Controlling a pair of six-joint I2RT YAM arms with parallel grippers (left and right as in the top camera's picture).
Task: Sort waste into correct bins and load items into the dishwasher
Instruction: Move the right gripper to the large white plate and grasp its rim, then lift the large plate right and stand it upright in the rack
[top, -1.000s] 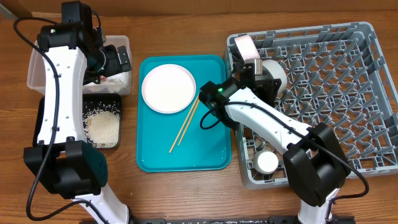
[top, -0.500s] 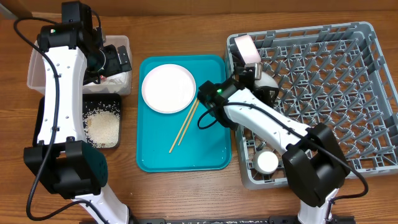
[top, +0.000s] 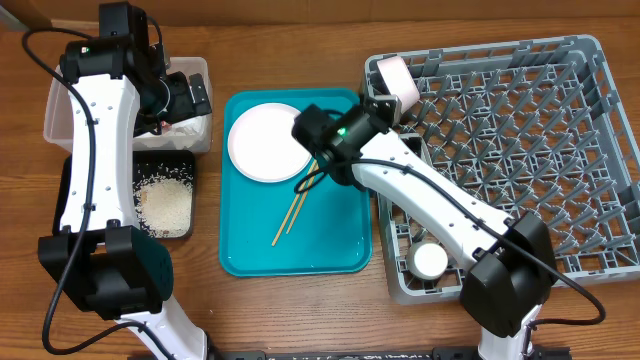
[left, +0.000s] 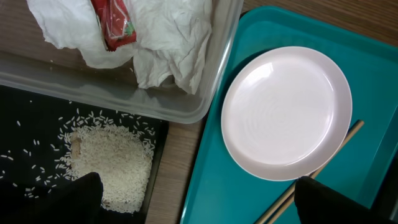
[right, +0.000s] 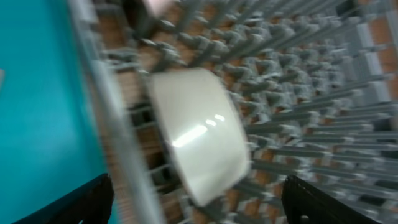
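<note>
My right gripper will go to the plate on the teal tray (top: 340, 250) and grip its rim (top: 307, 154). The opposite edge will stay free to slot between the dishwasher pegs.
The pale bowl (right: 199, 134) lies on its side among the pegs at the left edge of the grey dishwasher rack (top: 592, 60). My right gripper (right: 199, 208) is open, its fingers wide on either side of the bowl and apart from it. A pink plate (top: 394, 72) stands in the rack's far-left corner and a white cup (top: 431, 261) sits at its near left. The other plate (top: 270, 141) and two chopsticks (top: 297, 205) lie on the teal tray (top: 340, 250). My left gripper (left: 199, 208) hangs open and empty above the clear tub (left: 211, 93), which holds a napkin (left: 168, 43) and a red wrapper (left: 115, 25).
Rice (top: 165, 205) lies heaped in the black tray (top: 70, 190) in front of the clear tub. The right arm stretches from the table's near edge over the rack's left side. Bare wood shows between tub and teal tray.
My right gripper has opened, let go of the bowl in the rack, and drawn back left toward the teal tray. The left arm has not moved.
</note>
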